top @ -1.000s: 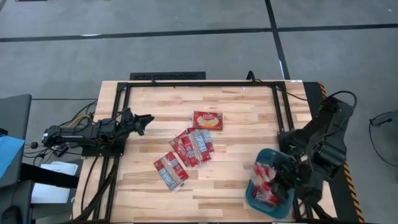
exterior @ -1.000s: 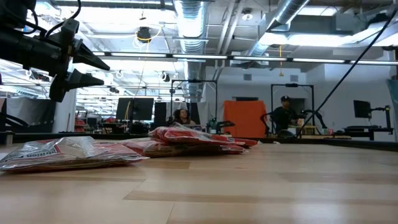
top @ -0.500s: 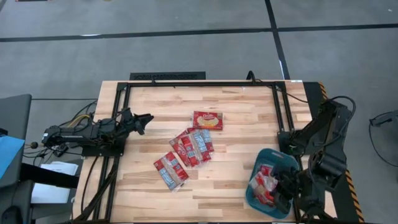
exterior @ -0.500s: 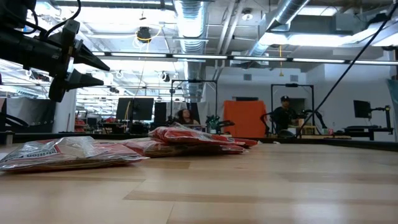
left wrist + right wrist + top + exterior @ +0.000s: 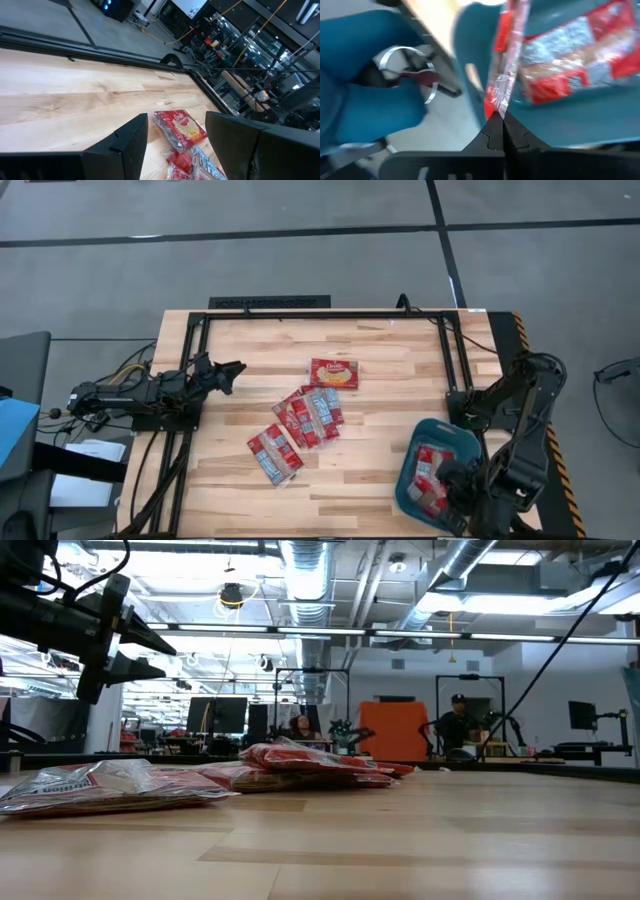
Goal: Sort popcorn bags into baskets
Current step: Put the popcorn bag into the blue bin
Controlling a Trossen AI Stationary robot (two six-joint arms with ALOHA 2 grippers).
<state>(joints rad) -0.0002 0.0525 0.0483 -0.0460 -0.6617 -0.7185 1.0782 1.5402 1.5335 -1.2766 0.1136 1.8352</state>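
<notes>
The held red bag (image 5: 506, 55) is standing edge-on beside the side of the teal basket, so my right gripper should move it about 6 cm across, farther over the basket, and lower it about 1 cm before letting it go.
My right gripper (image 5: 452, 480) is over the teal basket (image 5: 443, 430) at the table's near right corner, shut on a red popcorn bag (image 5: 507, 60). Other red bags (image 5: 430, 468) lie in the basket, one flat on its floor (image 5: 575, 55). On the table's middle lie a single bag (image 5: 333, 373), an overlapping cluster (image 5: 310, 418) and one more bag (image 5: 274, 453). My left gripper (image 5: 232, 372) hovers open above the table's left part, a little way from the single bag (image 5: 181, 129). My right gripper pinches the thin sealed end (image 5: 496, 109) of a red popcorn bag between its two shut fingers. The bag is seen edge-on, reaching away from the fingertips over the basket's inside. Whether its far end rests on the bags below, I cannot tell.
A black metal frame (image 5: 320, 313) runs along the table's far edge and down both sides. Bare wood lies between the cluster and the basket. Beyond the table, people and equipment (image 5: 455, 730) show in the room.
My right arm has drawn back toward the table's near edge, carrying the held bag from the basket's left rim farther over the basket's inside. My left gripper has kept still and open.
</notes>
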